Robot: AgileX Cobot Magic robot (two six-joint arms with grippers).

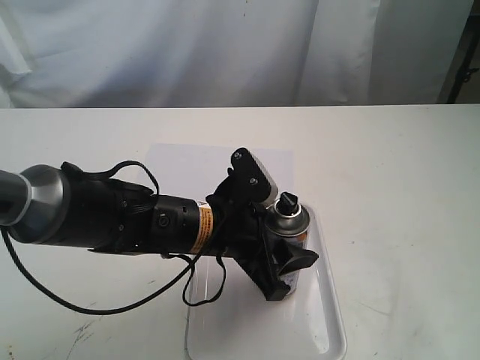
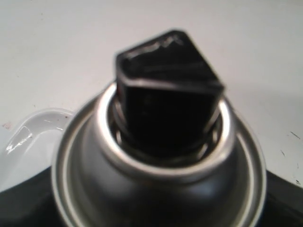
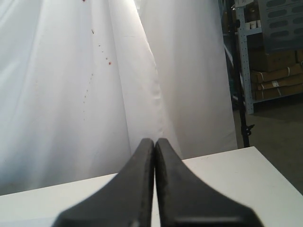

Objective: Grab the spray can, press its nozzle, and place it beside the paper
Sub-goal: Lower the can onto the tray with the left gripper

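I should open my left gripper now. The spray can's lower edge (image 1: 291,291) is on the white tray (image 1: 326,322), so the can would stay standing.
The spray can (image 1: 291,223) stands upright over the far part of the white tray (image 1: 326,322), its silver dome and a strip of orange label showing. Its black nozzle (image 1: 288,201) points up with nothing touching it. My left gripper (image 1: 289,249) reaches in from the left and is shut on the can's body, one black finger (image 1: 301,262) in front. In the left wrist view the dome (image 2: 156,189) and the nozzle (image 2: 168,90) fill the frame. The paper (image 1: 191,161) lies flat behind the arm, partly hidden. My right gripper (image 3: 155,142) is shut and holds nothing, out of the exterior view.
The left arm and its looping black cable (image 1: 112,304) cover the table's left middle. A white curtain (image 1: 225,45) hangs behind the table. Metal shelving with boxes (image 3: 270,71) stands beyond the table's right end.
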